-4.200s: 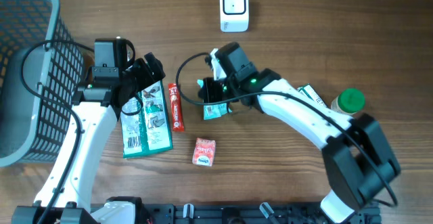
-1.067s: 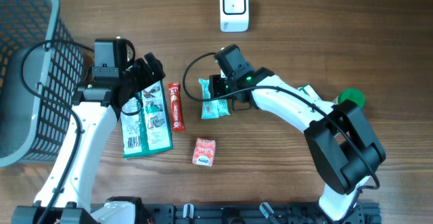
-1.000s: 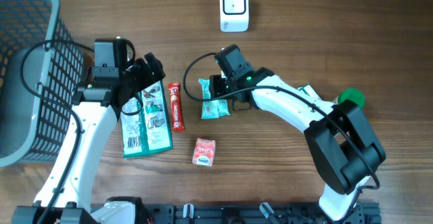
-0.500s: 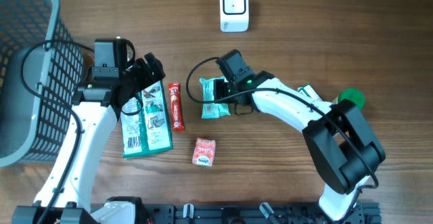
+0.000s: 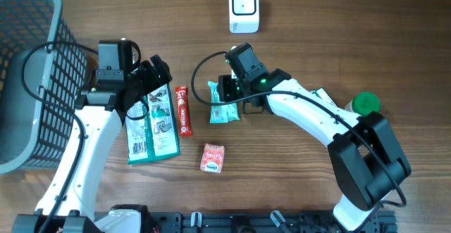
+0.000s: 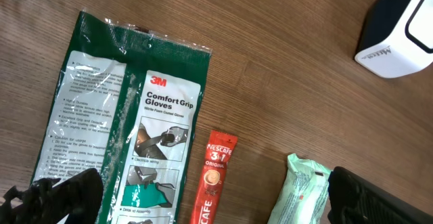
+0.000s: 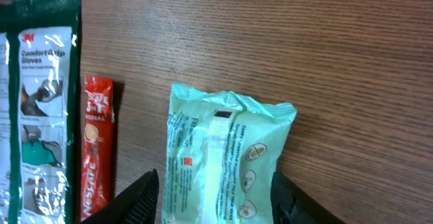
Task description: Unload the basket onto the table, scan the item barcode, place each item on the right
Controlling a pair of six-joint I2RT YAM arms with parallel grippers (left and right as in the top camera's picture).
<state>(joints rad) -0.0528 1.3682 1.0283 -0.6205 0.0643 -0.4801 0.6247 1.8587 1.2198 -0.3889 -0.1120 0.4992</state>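
The wipes pack is to have its barcode scanned, so my right gripper should pinch it across its sides and leave the pack's end toward the white scanner (image 5: pixel 244 8) uncovered.
The item, a pale green wipes pack (image 5: pixel 224 103), lies flat on the wooden table, and in the right wrist view its printed back (image 7: pixel 226 160) faces up. My right gripper (image 5: pixel 227 92) hangs over the pack's upper end. Its fingers stand on either side of the pack (image 7: pixel 216 200), open, with a narrow gap at the left finger (image 7: pixel 139 200). The white scanner (image 5: pixel 244 8) stands at the far edge, apart from the pack. My left gripper (image 6: pixel 216 200) is wide open above a gloves pack and a coffee stick, holding nothing.
A green 3M gloves pack (image 5: pixel 151 124) and a red Nescafe stick (image 5: pixel 183 111) lie left of the wipes. A small red box (image 5: pixel 213 158) sits nearer the front. A grey basket (image 5: pixel 28 78) stands far left. A green-lidded bottle (image 5: pixel 365 104) and another pack (image 5: pixel 324 98) are at the right.
My right gripper moved slightly toward the back and opened over the wipes pack. The pack has stayed where it was. The left arm has not moved.
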